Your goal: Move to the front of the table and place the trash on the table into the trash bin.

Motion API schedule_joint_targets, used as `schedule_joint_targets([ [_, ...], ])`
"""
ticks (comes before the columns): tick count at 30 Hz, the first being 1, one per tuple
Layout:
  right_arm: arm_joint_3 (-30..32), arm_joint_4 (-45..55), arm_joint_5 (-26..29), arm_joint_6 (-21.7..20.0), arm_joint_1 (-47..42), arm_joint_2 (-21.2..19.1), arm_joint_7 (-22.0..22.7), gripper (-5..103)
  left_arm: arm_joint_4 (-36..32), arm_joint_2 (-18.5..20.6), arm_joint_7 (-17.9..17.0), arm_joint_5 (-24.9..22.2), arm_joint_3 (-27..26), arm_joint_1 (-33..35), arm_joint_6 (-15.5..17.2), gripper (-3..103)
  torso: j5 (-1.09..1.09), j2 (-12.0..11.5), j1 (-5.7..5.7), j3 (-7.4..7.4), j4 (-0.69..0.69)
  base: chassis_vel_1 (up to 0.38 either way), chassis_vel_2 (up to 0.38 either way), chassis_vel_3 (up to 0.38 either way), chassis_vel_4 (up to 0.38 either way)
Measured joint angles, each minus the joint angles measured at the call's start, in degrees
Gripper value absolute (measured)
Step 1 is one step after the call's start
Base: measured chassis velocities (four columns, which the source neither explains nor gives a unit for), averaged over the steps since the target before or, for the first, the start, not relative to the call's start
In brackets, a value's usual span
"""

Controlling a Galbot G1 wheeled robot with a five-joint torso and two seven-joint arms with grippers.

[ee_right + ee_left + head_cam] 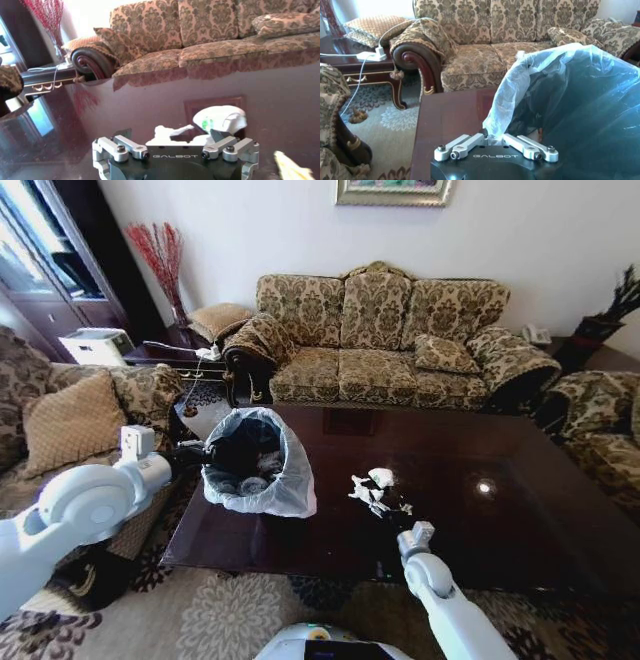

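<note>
The white paper trash needs to go into the trash bin (285, 442), so my right gripper needs to grab it by its crumpled edge (378, 502) next.
On the dark glossy table (480, 530), towards its left end, stands the trash bin (285, 442), black with a whitish bag over its rim. My left gripper (203, 452) is shut on the near-left rim; the left wrist view shows its fingers (465, 144) pinching the bag edge (520, 86). Some litter lies inside the bin. Crumpled white paper trash (375, 490) lies at the table's middle. My right gripper (417, 531) hovers just in front of it, open, and in the right wrist view a tissue scrap (172, 131) sits between its fingers, with a bigger wad (222, 117) beyond.
A patterned sofa (400, 340) runs along the table's far side. Armchairs flank it on the left (80, 415) and right (600, 430). A small side table (355, 65) with a cable stands behind the left corner. Patterned carpet (230, 615) lies before the table.
</note>
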Motion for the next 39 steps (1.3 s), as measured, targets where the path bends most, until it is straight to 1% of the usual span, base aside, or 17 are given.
schedule_joint_targets([
  [4, -0.5, -1.6, -1.2, -0.9, 1.3, 0.9, 0.3, 100, -0.1, 0.0, 0.1, 0.0, 0.2, 0.0, -0.1, 0, 0.02, 0.0, 0.00, 0.00, -0.05, 0.007, 0.018, -0.004, -0.003],
  [6, -1.1, -3.9, -2.1, -2.4, 3.2, 2.5, 1.7, 100, -0.3, 0.1, 0.2, 0.0, 0.4, 0.0, -0.2, 0, 0.11, 0.0, 0.00, 0.00, -0.07, 0.000, 0.000, 0.000, 0.000],
  [11, -1.5, -5.6, -2.2, -3.5, 5.0, 4.4, 1.1, 101, -0.6, 0.4, 0.3, 0.0, 0.5, 0.1, -0.2, 0, 0.04, 0.0, 0.01, 0.01, -0.07, 0.000, 0.000, 0.000, 0.000],
  [14, -1.4, -5.7, -2.2, -4.1, 5.6, 5.3, 0.4, 85, -0.6, 0.7, 0.3, -0.2, 0.3, 0.1, -0.3, 0, 0.03, 0.0, 0.00, 0.00, -0.03, 0.000, 0.000, 0.000, 0.000],
  [15, -1.4, -5.7, -2.2, -4.1, 5.6, 5.3, 0.4, 85, -0.6, 0.7, 0.3, -0.2, 0.3, 0.1, -0.3, 0, 0.03, 0.0, 0.00, 0.00, -0.03, 0.000, 0.000, 0.000, 0.000],
  [17, -1.3, -5.8, -2.1, -4.7, 5.7, 5.3, 0.2, 74, -0.6, 0.8, 0.3, -0.3, 0.3, 0.1, -0.3, 0, 0.04, 0.0, -0.01, 0.00, -0.05, 0.000, 0.000, 0.000, 0.000],
  [18, -1.3, -5.8, -2.1, -4.7, 5.7, 5.3, 0.2, 74, -0.6, 0.8, 0.3, -0.3, 0.3, 0.1, -0.3, 0, 0.04, 0.0, -0.01, 0.00, -0.05, 0.000, 0.000, 0.000, 0.000],
  [21, -1.0, -5.9, -1.5, -5.7, 5.4, 5.2, -0.1, 58, -0.7, 0.8, 0.3, -0.4, 0.3, 0.1, -0.3, 0, 0.06, 0.0, 0.00, 0.00, -0.06, 0.000, 0.000, 0.000, 0.000],
  [23, -1.0, -5.9, -0.8, -6.3, 5.2, 5.2, -0.1, 58, -0.7, 0.9, 0.3, -0.4, 0.3, 0.1, -0.3, 0, 0.06, 0.0, 0.00, 0.01, -0.06, 0.000, 0.000, 0.000, 0.000],
  [24, -1.0, -5.8, 0.0, -6.9, 5.0, 5.2, -0.1, 47, -0.7, 1.0, 0.3, -0.4, 0.3, 0.1, -0.4, 0, 0.06, 0.0, 0.00, 0.01, -0.06, 0.000, 0.000, 0.000, 0.000],
  [26, -0.9, -5.8, 0.2, -7.1, 4.9, 5.3, -0.1, 47, -0.7, 1.1, 0.3, -0.4, 0.3, 0.1, -0.4, 0, 0.05, 0.0, 0.00, 0.00, -0.05, 0.000, 0.000, 0.000, 0.000],
  [29, -0.7, -5.5, 0.5, -7.1, 4.6, 5.2, -0.2, 31, -0.8, 1.3, 0.4, -0.5, 0.2, 0.0, -0.5, 0, 0.05, 0.0, -0.01, 0.00, -0.05, 0.000, 0.000, 0.000, 0.000],
  [30, -0.7, -5.5, 0.5, -7.1, 4.6, 5.2, -0.2, 31, -0.8, 1.3, 0.4, -0.5, 0.2, 0.0, -0.5, 0, 0.05, 0.0, -0.01, 0.00, -0.05, 0.000, 0.000, 0.000, 0.000],
  [32, -0.5, -5.0, 0.7, -7.1, 4.2, 5.0, -0.2, 21, -0.8, 1.2, 0.4, -0.5, 0.2, 0.0, -0.5, 0, 0.05, 0.0, 0.00, 0.00, -0.05, 0.000, 0.000, 0.000, 0.000],
  [33, -0.5, -5.0, 0.7, -7.1, 4.2, 5.0, -0.2, 21, -0.8, 1.2, 0.4, -0.5, 0.2, 0.0, -0.5, 0, 0.05, 0.0, 0.00, 0.00, -0.05, 0.000, 0.000, 0.000, 0.000],
  [37, -0.2, -4.2, 0.9, -6.8, 3.6, 4.6, -0.2, 4, -1.0, 1.2, 0.4, -0.5, 0.2, 0.0, -0.5, 0, 0.05, 0.0, 0.00, 0.00, -0.05, 0.000, 0.000, 0.000, 0.000],
  [39, 0.0, -3.7, 1.1, -6.7, 3.4, 4.4, -0.1, 2, -1.0, 1.2, 0.4, -0.5, 0.1, 0.0, -0.5, 0, 0.05, 0.0, 0.00, 0.00, -0.05, 0.000, 0.000, 0.000, 0.000],
])
